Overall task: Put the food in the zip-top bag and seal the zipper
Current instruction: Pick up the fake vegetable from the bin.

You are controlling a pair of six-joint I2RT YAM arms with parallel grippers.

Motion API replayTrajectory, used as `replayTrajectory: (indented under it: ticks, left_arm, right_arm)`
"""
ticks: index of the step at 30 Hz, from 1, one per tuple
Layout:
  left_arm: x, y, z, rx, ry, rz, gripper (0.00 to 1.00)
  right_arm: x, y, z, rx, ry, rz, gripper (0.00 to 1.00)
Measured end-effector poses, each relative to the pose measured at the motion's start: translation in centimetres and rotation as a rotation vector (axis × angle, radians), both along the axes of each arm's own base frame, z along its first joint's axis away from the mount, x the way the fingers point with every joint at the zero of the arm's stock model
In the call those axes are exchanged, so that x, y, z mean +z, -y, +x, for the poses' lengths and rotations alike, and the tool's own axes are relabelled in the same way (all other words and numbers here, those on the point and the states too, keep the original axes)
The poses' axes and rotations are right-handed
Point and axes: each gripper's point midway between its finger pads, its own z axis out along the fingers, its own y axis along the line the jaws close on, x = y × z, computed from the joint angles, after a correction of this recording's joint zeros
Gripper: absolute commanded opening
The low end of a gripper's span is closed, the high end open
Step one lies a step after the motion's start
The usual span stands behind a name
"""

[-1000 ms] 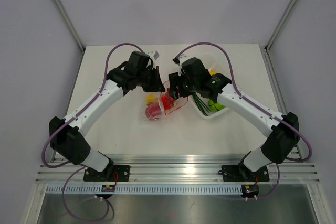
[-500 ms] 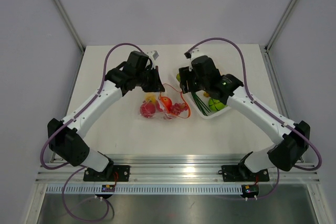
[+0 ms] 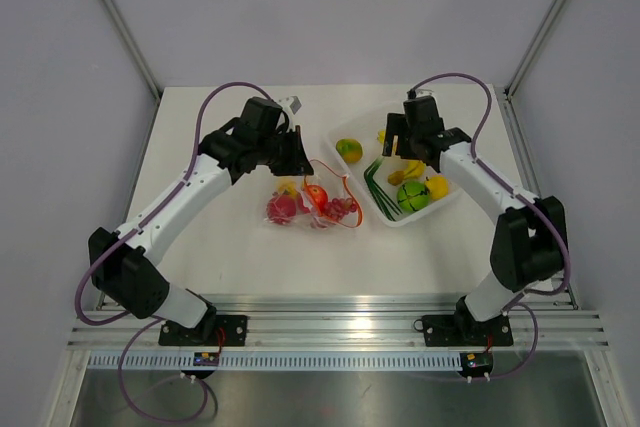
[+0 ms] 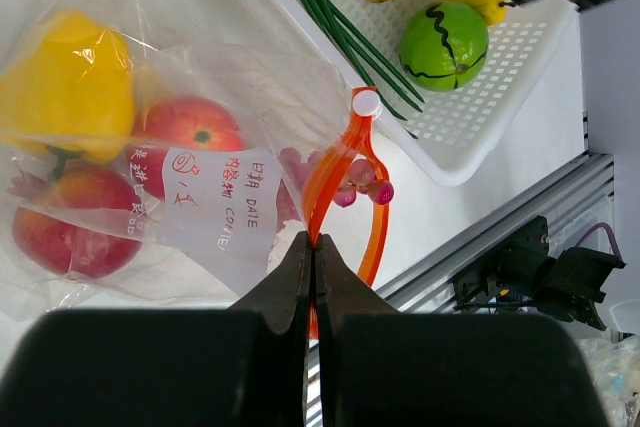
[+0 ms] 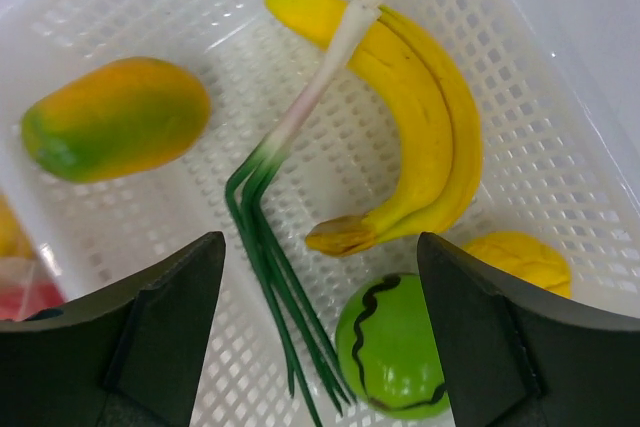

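Note:
The green stalks have a pale stem behind their white roots, and my right gripper needs to grab them there next. The root end then stays free to go into the zip-top bag (image 3: 305, 204).
The clear zip-top bag (image 3: 305, 204) (image 4: 200, 187) lies mid-table holding a yellow pepper (image 4: 65, 82), red fruits (image 4: 180, 127) and a small pink cluster (image 4: 360, 182). My left gripper (image 3: 296, 154) (image 4: 316, 239) is shut on the orange-red zipper strip (image 4: 335, 172) at the bag's mouth. My right gripper (image 3: 405, 142) (image 5: 320, 252) is open and empty above the white tray (image 3: 445, 202) (image 5: 120, 7). In the tray lie a banana (image 5: 420, 137), an orange-green mango (image 5: 115, 117), green stalks (image 5: 270, 267), a green round fruit (image 5: 395, 342) and a yellow piece (image 5: 520, 257).
The tray stands right of the bag, near the table's right side. An aluminium rail (image 3: 340, 312) runs along the table's near edge. Grey walls close in the back and sides.
My right gripper has let go of the bag and moved right and back over the tray. The bag has dropped flat on the table. My left gripper has kept its hold.

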Motion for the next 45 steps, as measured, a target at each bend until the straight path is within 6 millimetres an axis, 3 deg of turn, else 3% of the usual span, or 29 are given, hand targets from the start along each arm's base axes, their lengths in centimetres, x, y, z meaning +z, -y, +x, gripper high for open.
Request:
replayTrajectory:
  ticks: [7, 10, 16, 22, 23, 26, 28, 32, 40, 45]
  left_arm:
    - [0.0, 0.0, 0.0, 0.0, -0.002, 0.002, 0.0]
    - [-0.1, -0.1, -0.1, 0.001, -0.005, 0.006, 0.0]
    - [-0.1, -0.2, -0.1, -0.002, 0.0, 0.011, 0.0]
    - [0.1, -0.3, -0.1, -0.007, 0.011, 0.011, 0.0]
    - [0.1, -0.3, -0.1, -0.007, 0.011, 0.011, 0.0]
    - [0.1, -0.3, -0.1, -0.007, 0.011, 0.01, 0.0]
    - [0.1, -0.3, -0.1, -0.007, 0.011, 0.01, 0.0]
    - [0.2, -0.2, -0.1, -0.008, 0.011, 0.008, 0.0]
    - [1.0, 0.7, 0.1, -0.004, 0.015, -0.049, 0.0]
    - [1.6, 1.2, 0.4, 0.003, 0.019, -0.087, 0.0]
  right_arm:
    - [-6.5, 0.0, 3.5, -0.053, -0.102, 0.02, 0.73]
    - [-8.0, -0.7, 4.8, -0.057, -0.118, 0.045, 0.69]
    - [-8.7, -1.7, 7.2, -0.074, -0.102, 0.108, 0.56]
    - [-9.1, -1.9, 7.7, -0.095, -0.102, 0.135, 0.22]
    - [-9.1, -2.0, 7.8, -0.099, -0.099, 0.142, 0.12]
    - [-8.8, -2.1, 8.0, -0.108, -0.089, 0.156, 0.01]
    - [-8.5, -1.9, 7.8, -0.111, -0.083, 0.161, 0.0]
    - [-5.5, -1.3, 6.5, -0.112, -0.041, 0.173, 0.0]
    - [7.5, -0.5, 4.4, -0.083, 0.213, 0.256, 0.0]
    - [12.2, -0.8, 1.9, -0.032, 0.275, 0.311, 0.0]
